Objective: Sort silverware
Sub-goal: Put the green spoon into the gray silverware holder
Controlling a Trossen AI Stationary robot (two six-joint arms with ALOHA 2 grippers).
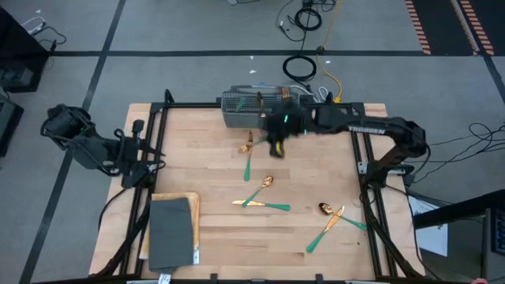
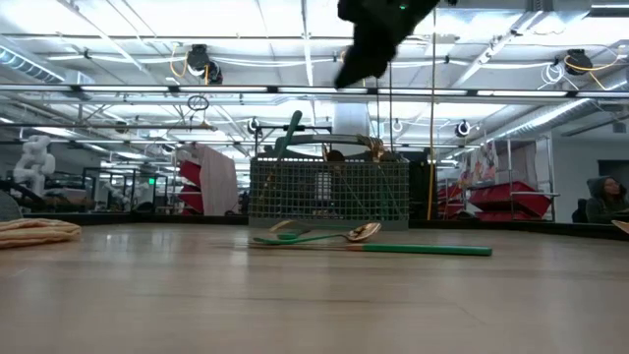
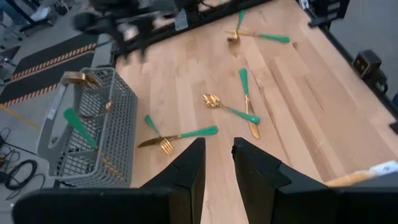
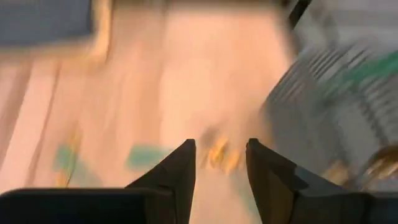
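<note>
The robot's right gripper should next sort the spoon into the grey wire basket [image 1: 252, 108], so it should grab the spoon by its teal handle's narrow neck [image 1: 258, 190].
A grey wire basket [image 1: 252, 108] stands at the table's far edge with a teal handle [image 3: 78, 124] and gold heads sticking out of it. Loose silverware lies flat on the wood. A pair [image 1: 248, 150] lies just in front of the basket. A spoon and a knife [image 1: 260, 197] lie mid-table. Another group [image 1: 335, 217] lies near the right. My right gripper [image 1: 276, 148] hangs open above the table beside the basket's near right corner, holding nothing [image 4: 221, 168]. My left gripper [image 3: 217, 162] waits open at the table's left edge [image 1: 154, 158].
A grey pad on a tan cloth [image 1: 172, 229] lies at the near left corner. Black frame rails [image 1: 367, 158] run along the table's left and right sides. Bare wood lies between the silverware groups and along the near edge.
</note>
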